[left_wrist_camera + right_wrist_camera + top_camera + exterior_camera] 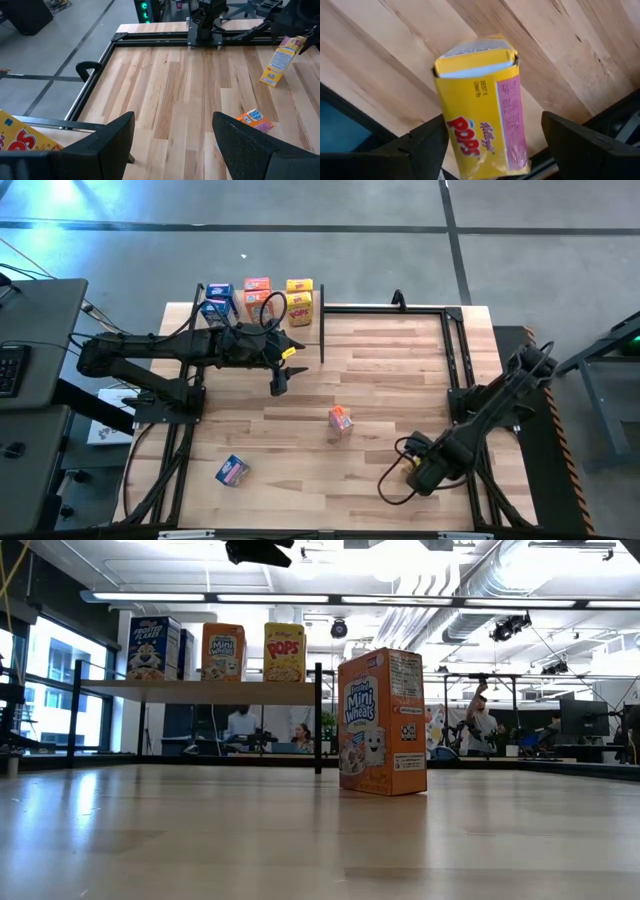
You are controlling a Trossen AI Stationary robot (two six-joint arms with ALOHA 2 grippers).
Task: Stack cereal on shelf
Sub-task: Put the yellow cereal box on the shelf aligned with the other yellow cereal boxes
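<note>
The yellow Pops box's red lettering (465, 136) is between my right gripper's fingers, well below the box's top flap. So it is time now for that gripper to close on the yellow Pops box.
The shelf (120, 690) stands at the table's far left and carries blue (153, 647), orange (223, 650) and yellow (284, 652) cereal boxes standing upright. An orange box (341, 420) stands upright mid-table. A blue box (232, 470) lies flat near the front left. My right gripper (420, 472) points down near the front right, open around a yellow Pops box (480, 115). My left gripper (279, 385) hovers open in front of the shelf with nothing between its fingers. My right gripper straddles the yellow box's upper part from above, fingers across its width. One finger (427, 145) overlaps the box's edge, and I cannot tell whether it touches. The other finger (580, 145) stands clear of it. The box stands upright (279, 62), its lower end at the tabletop.
A black metal frame (455, 350) runs along the table's far and right edges. A black shelf post (322, 335) stands beside the yellow box on the shelf. Bare wood lies between the orange box and the right arm. People show in the room beyond the table.
</note>
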